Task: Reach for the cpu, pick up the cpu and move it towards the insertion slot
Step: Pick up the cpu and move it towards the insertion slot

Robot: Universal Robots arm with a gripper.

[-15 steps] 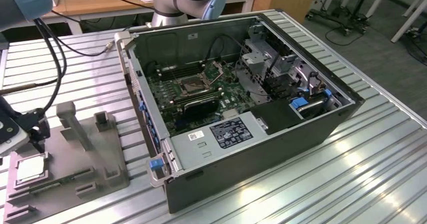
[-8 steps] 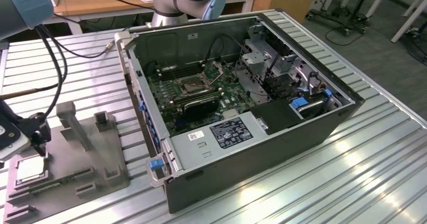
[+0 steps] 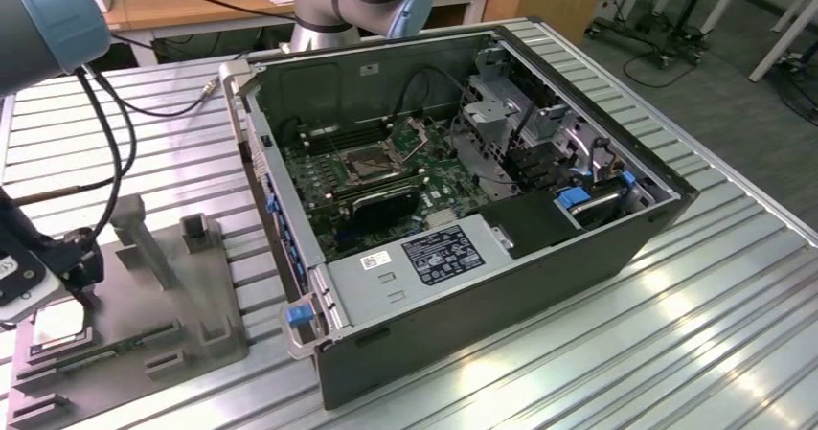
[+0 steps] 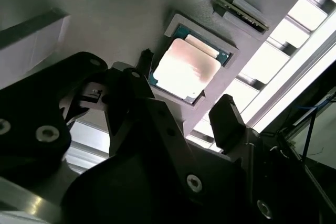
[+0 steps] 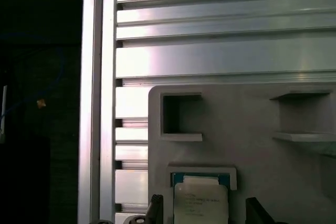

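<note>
The holder's raised side wraps the end of the cpu (image 4: 186,69), so my gripper next needs to grab the cpu by its open side edges.
The cpu (image 4: 186,69) is a pale silvery square with a thin green rim. It lies flat in a square recess of the grey holder (image 3: 167,305) at the exterior view's lower left, where the cpu (image 3: 57,325) shows as a pale patch. My gripper (image 4: 185,88) hovers just over it, open, with one dark fingertip (image 4: 226,116) on each side of the chip. The first wrist view shows the cpu (image 5: 201,200) between the same two fingertips (image 5: 256,211). The insertion slot (image 3: 371,167), a dark square in a silvery bracket, sits on the motherboard inside the open computer case.
The open computer case (image 3: 511,258) lies on the slatted aluminium table (image 3: 715,334), to the exterior view's right of the holder. A green memory stick (image 3: 122,346) and upright grey posts (image 3: 141,243) stand on the holder. Black cables (image 3: 122,143) hang from the arm.
</note>
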